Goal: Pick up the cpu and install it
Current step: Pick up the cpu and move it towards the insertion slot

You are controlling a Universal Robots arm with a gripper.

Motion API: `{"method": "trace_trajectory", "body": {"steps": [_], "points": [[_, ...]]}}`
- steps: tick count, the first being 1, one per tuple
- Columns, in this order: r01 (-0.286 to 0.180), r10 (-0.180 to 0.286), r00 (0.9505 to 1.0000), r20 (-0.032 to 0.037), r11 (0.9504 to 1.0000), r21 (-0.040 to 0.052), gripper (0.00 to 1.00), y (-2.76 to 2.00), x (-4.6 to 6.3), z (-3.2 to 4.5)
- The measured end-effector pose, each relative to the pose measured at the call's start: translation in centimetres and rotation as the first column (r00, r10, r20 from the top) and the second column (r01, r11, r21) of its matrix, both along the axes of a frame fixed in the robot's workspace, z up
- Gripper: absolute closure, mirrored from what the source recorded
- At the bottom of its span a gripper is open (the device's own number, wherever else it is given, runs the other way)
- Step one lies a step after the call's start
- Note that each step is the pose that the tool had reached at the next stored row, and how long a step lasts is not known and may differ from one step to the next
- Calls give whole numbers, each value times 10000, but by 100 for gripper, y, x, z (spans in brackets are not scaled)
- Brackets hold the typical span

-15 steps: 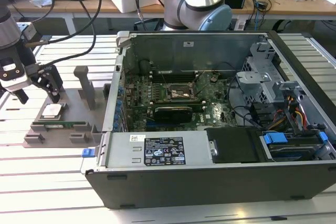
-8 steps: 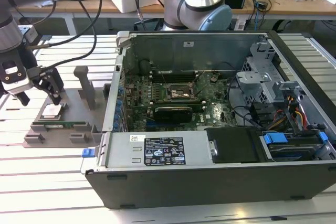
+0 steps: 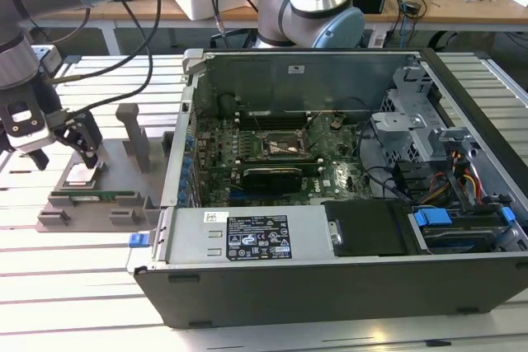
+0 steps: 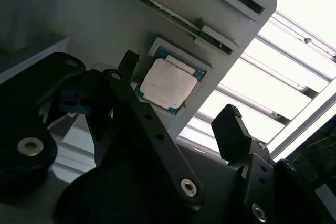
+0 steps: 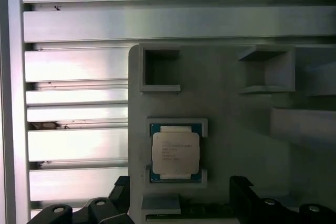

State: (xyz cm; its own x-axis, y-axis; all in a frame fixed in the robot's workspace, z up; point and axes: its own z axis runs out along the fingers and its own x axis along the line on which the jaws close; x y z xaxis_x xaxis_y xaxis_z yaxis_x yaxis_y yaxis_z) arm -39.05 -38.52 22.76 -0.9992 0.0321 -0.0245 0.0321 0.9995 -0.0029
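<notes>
The tray's raised brackets wrap the ends of the cpu (image 3: 80, 175). I should grab the cpu next by its side edges between those brackets.
The cpu (image 3: 80, 175), a small square chip with a pale metal top, lies flat in a square recess of a grey holder tray (image 3: 124, 179) on the exterior view's left. My gripper (image 3: 70, 154) hangs just above it, open, with nothing between the fingers. In both wrist views the cpu (image 4: 168, 83) (image 5: 176, 152) sits between the two black fingertips (image 4: 127, 64), which stand apart on either side of it without touching. The open computer case (image 3: 330, 269) lies to the exterior view's right, and its motherboard socket (image 3: 279, 147) shows in the middle of the board.
A green memory stick (image 3: 95, 197) rests in the tray's slot nearest the cpu. A grey post (image 3: 134, 133) rises from the tray close to my gripper. The case's metal wall (image 3: 186, 121) stands between tray and motherboard. My own arm's base (image 3: 309, 6) stands behind the case.
</notes>
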Motion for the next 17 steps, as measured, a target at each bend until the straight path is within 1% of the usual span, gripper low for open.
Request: {"method": "trace_trajectory", "body": {"steps": [4,6,10,12,14,17], "points": [[1,-1,10000,0,10000,0,16,0,0,-50],[1,-1,10000,0,10000,0,16,0,0,-113],[0,0,10000,-1,10000,0,16,0,0,-165],[1,-1,10000,0,10000,0,16,1,1,-213],[1,-1,10000,0,10000,-1,16,44,3,-252],[0,0,10000,-1,10000,-1,16,83,8,-286]]}}
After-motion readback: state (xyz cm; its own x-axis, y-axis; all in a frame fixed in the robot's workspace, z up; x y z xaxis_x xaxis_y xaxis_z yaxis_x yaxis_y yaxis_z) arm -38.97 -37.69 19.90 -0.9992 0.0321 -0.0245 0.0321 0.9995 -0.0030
